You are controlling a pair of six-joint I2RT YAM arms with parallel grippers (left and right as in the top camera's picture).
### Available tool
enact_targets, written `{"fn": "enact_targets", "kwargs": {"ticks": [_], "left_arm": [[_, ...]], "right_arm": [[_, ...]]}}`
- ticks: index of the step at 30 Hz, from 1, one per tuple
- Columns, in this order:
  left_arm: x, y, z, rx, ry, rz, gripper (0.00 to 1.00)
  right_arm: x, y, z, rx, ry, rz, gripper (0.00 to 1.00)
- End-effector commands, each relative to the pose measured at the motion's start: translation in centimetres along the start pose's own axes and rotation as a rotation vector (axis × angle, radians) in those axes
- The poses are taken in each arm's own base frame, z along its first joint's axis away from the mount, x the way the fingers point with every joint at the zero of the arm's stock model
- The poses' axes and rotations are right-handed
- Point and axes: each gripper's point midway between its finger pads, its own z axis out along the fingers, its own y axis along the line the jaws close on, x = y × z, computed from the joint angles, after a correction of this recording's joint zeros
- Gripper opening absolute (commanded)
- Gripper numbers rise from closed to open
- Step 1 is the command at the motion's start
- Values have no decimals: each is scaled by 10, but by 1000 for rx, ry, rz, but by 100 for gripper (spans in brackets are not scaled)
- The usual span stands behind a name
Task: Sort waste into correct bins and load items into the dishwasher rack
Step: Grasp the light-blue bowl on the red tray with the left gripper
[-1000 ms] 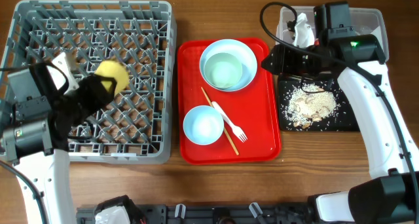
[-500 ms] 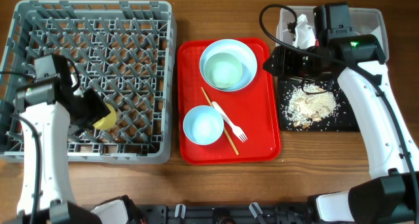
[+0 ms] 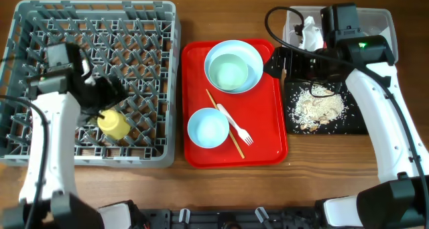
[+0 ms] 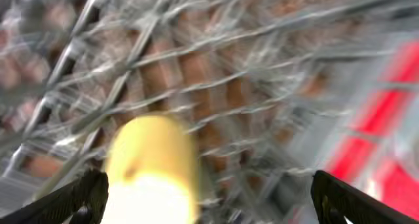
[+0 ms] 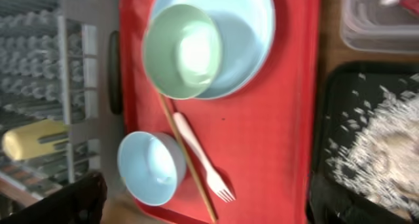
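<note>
My left gripper needs to tip the second bowl onto the wires of the dishwasher rack, so it should grab that bowl next by its rim on the chopsticks side.
The yellow cup (image 3: 114, 124) lies on its side among the pegs near the front of the grey dishwasher rack (image 3: 40, 18). My left gripper (image 3: 112, 100) is open just behind it; in the blurred left wrist view the cup (image 4: 150, 168) sits by the left finger of the open jaws (image 4: 213, 201). My right gripper (image 3: 273, 60) hovers open and empty at the red tray's right edge (image 5: 206, 204). The plate (image 3: 258, 55) holds a green bowl (image 3: 229, 73). A second bowl (image 3: 208, 128), the fork (image 3: 236, 126) and the chopsticks (image 3: 226, 125) lie on the tray.
The red tray (image 3: 268, 142) stands between the rack and the bins. The black tray (image 3: 355, 125) holds rice crumbs (image 3: 318, 107). The clear tub (image 3: 377, 20) behind it holds a white scrap (image 3: 310, 29). My right arm covers part of the tub.
My left gripper brought the yellow cup down to the rack's front, let go of it and drew back a little. The right gripper shifted slightly left.
</note>
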Motion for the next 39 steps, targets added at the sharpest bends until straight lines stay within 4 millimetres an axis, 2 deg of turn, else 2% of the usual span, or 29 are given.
{"fn": "enact_targets", "kwargs": {"ticks": [1, 3, 5, 7, 8, 9, 11, 15, 16, 18, 20, 24, 27, 30, 32, 34, 37, 38, 39], "left_arm": [[-1, -81, -47, 179, -184, 217, 100], [31, -143, -53, 317, -169, 385, 100], [61, -187, -53, 420, -131, 506, 100], [92, -219, -36, 448, -79, 608, 96], [108, -230, -23, 445, -37, 651, 89], [132, -239, -2, 422, 32, 702, 88], [163, -244, 33, 366, 137, 760, 84], [200, -240, 75, 287, 257, 818, 67], [209, -239, 84, 269, 283, 835, 61], [220, -235, 96, 237, 314, 854, 44], [222, -232, 103, 216, 318, 859, 26], [220, -226, 104, 180, 316, 861, 22], [221, -222, 103, 169, 326, 860, 5], [221, -221, 103, 165, 331, 856, 4], [217, -225, 93, 177, 316, 832, 4], [200, -239, 67, 230, 251, 819, 4], [154, -258, -2, 358, 90, 760, 4], [131, -256, -29, 398, 21, 719, 4], [118, -252, -46, 436, -17, 702, 4]], "right_arm": [[-2, -30, -12, 130, -36, 99, 100], [-5, -49, -24, 150, -60, 157, 100], [-4, -62, -30, 164, -60, 199, 100], [-2, -68, -32, 171, -55, 215, 100], [-1, -68, -32, 172, -54, 215, 100], [-2, -68, -32, 172, -54, 215, 100], [-2, -68, -32, 171, -54, 215, 100], [-2, -70, -33, 183, -56, 215, 100], [-2, -70, -33, 186, -57, 214, 100], [-2, -70, -33, 186, -57, 214, 100], [-2, -70, -33, 186, -57, 214, 100], [-1, -70, -33, 186, -55, 216, 100], [-1, -70, -33, 186, -53, 217, 100], [-1, -70, -33, 186, -53, 217, 100], [-1, -70, -33, 186, -53, 216, 100], [-1, -70, -33, 186, -53, 217, 100], [0, -70, -33, 187, -49, 218, 100], [0, -70, -33, 187, -49, 218, 100], [0, -70, -33, 187, -49, 218, 100]]}}
